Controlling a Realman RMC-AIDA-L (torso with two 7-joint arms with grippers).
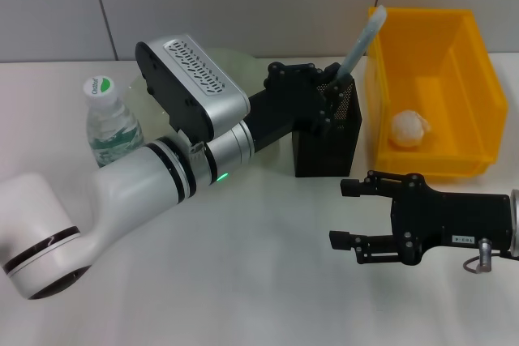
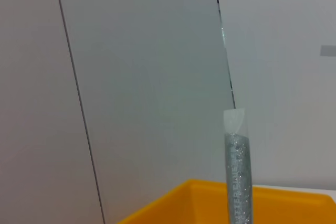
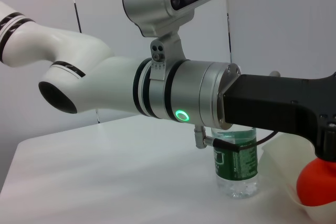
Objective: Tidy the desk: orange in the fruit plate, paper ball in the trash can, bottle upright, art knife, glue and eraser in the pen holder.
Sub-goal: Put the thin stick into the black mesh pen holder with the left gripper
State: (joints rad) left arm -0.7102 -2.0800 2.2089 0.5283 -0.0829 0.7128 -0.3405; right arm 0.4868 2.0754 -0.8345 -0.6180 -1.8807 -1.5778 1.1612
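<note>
The glue's lower end [image 1: 343, 79] is inside the black mesh pen holder [image 1: 320, 147], so the glue would stay in the holder. My left gripper needs to release the glue.
My left gripper [image 1: 331, 93] reaches over the black mesh pen holder [image 1: 320, 147] and is shut on the mint-green glue [image 1: 365, 36], which stands tilted with its lower end in the holder. The glue's white tip shows in the left wrist view [image 2: 234, 121]. The paper ball [image 1: 409, 129] lies in the yellow trash can [image 1: 478, 79]. The bottle [image 1: 109, 123] stands upright on the desk [image 1: 259, 281]. The orange [image 3: 317, 184] rests in the fruit plate [image 3: 275, 153] and is hidden in the head view. My right gripper [image 1: 340, 215] is open and empty above the desk. The art knife and eraser are out of view.
My left arm [image 1: 162, 168] lies across the desk's middle, from the front left to the pen holder, and covers most of the fruit plate [image 1: 243, 64]. The trash can stands close beside the pen holder, at the back right.
</note>
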